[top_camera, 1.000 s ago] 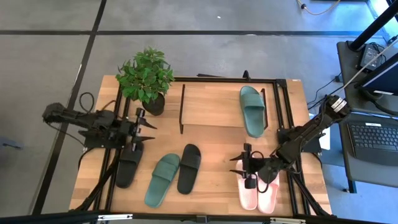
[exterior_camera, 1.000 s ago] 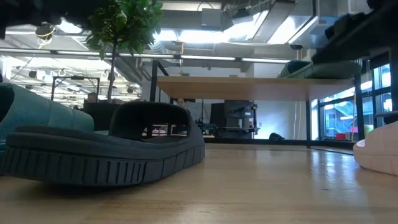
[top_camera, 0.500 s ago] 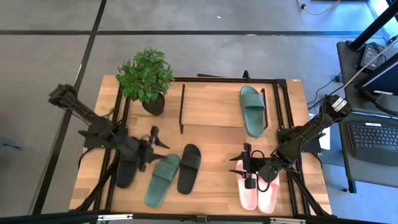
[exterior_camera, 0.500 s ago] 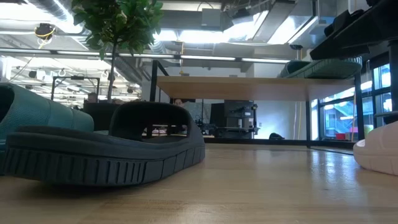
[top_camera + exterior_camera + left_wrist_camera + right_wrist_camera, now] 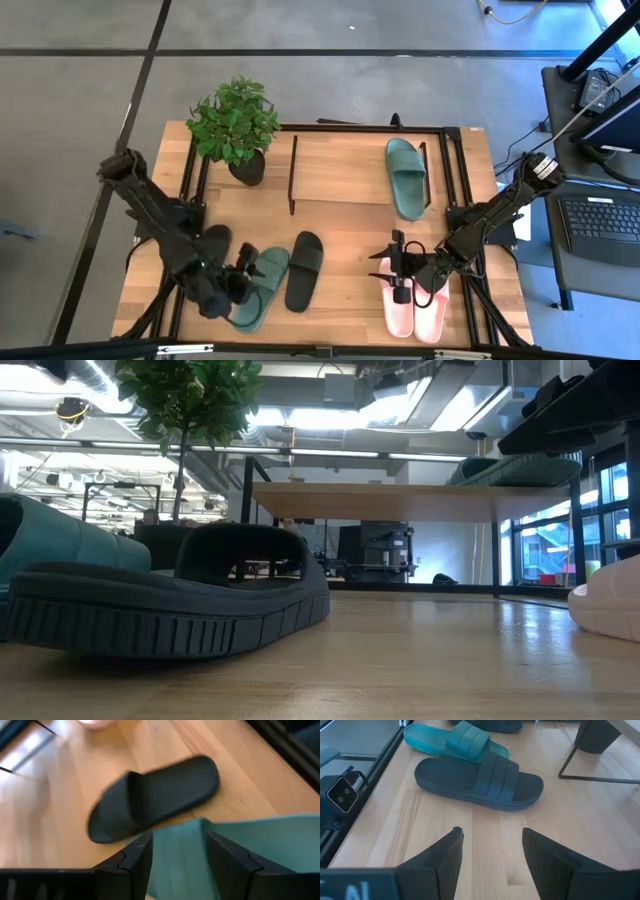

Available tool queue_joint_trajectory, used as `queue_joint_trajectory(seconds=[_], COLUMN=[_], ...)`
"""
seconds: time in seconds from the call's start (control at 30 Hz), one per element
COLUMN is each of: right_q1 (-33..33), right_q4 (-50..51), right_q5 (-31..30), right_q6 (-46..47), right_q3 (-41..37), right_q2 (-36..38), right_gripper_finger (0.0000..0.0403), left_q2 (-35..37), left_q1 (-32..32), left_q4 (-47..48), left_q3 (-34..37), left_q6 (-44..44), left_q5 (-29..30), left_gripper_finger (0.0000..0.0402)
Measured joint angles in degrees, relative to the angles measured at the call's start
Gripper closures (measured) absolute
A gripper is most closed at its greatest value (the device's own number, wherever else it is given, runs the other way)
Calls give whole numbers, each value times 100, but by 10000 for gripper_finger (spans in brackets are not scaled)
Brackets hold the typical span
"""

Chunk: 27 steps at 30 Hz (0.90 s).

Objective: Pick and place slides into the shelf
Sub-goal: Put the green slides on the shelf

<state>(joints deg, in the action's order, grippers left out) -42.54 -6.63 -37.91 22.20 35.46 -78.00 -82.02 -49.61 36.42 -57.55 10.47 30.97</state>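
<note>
The near green slide needs to go on the shelf beside the other green slide (image 5: 406,180). I should pick it up by its strap (image 5: 271,266) with my left gripper next.
On the tabletop lie a dark green slide (image 5: 262,290), a black slide (image 5: 304,270) to its right, and another black slide (image 5: 218,240) partly under my left arm. A pale pink pair (image 5: 414,312) lies at the near right. A second green slide (image 5: 405,178) rests sole-down on the shelf (image 5: 345,170). My left gripper (image 5: 252,279) stands open over the near green slide (image 5: 260,842), its fingers on either side of the edge of the slide's strap, and I see no touch. My right gripper (image 5: 382,268) hangs open above the far end of the left pink slide, facing the black slide (image 5: 480,777).
A potted plant (image 5: 235,125) stands at the far left beside the shelf. Black metal frame rails (image 5: 186,190) run along both sides of the tabletop. Bare wood lies between the black slide and the pink pair (image 5: 350,280).
My left gripper has swung from over the left black slide toward the table's near edge and somewhat right, tipping downward and turning, and now stands over the near green slide. Its fingers have stayed open. No slide has moved.
</note>
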Motion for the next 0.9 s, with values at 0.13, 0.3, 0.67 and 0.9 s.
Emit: queue_joint_trajectory(seconds=[0.13, 0.3, 0.67, 0.9], right_q1=[0, 0, 0, 0], right_q4=[-2, -2, -2, 0], right_q5=[0, 0, 0, 0], right_q6=[9, 131, 293, 292], right_q3=[0, 2, 4, 4], right_q2=[0, 0, 0, 0], right_gripper_finger=[198, 198, 198, 198], left_q2=[-402, -748, -1197, -1217], left_q1=[-135, -75, 479, 670], left_q4=[0, 4, 220, 219], left_q3=[-1, -1, -1, -1], left_q6=[248, 105, 154, 134], left_q5=[-10, -75, -515, -523], left_gripper_finger=[231, 231, 231, 285])
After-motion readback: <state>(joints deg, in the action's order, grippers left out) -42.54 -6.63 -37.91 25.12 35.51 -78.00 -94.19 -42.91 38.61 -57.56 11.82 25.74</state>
